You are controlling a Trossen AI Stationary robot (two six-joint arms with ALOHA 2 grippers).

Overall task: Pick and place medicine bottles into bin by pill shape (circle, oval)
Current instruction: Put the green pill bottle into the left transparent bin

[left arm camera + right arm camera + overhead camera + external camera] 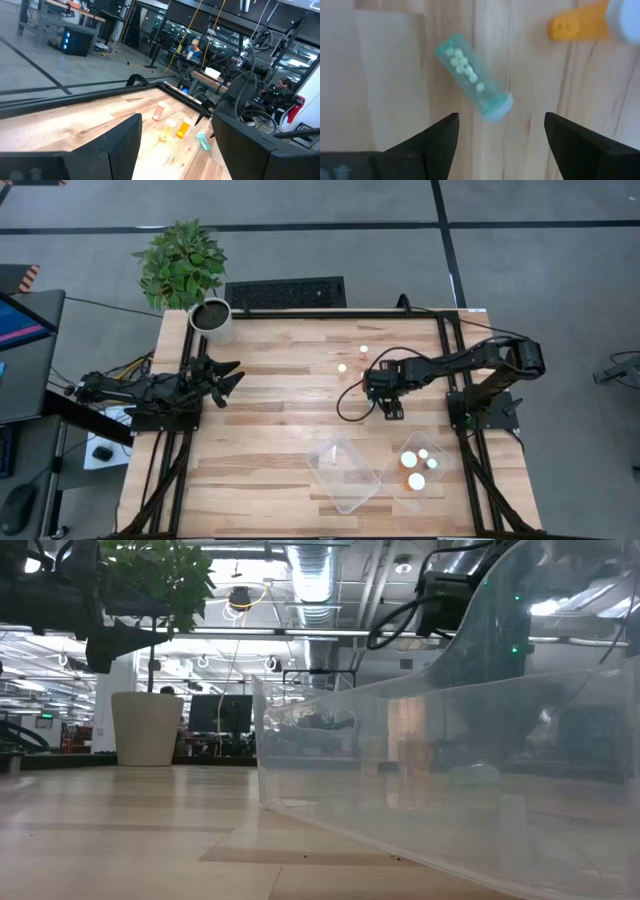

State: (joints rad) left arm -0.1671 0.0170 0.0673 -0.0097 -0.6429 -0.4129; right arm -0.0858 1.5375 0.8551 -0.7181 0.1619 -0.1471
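Observation:
I will grab the teal bottle by its white cap [498,107] with my right gripper next. Its round pills will stay free to be seen for sorting.
A teal bottle [472,77] with small round pills lies on its side on the table, right under my right gripper [502,130]. That gripper [388,398] is open, points down, and touches nothing. An orange bottle [580,25] stands beside the teal one. In the left wrist view a pink [160,110], a yellow [170,129] and an orange bottle [184,127] stand near the teal one [202,141]. Two white caps [365,348] [342,367] show in the high view. My left gripper [232,376] waits open at the table's left side.
Two clear bins stand near the front edge: the left one [345,473], and the right one [395,480] holding several white-capped bottles [416,480]. A white plant pot [212,320] stands at the far left corner. A black cable [350,405] loops beside my right gripper.

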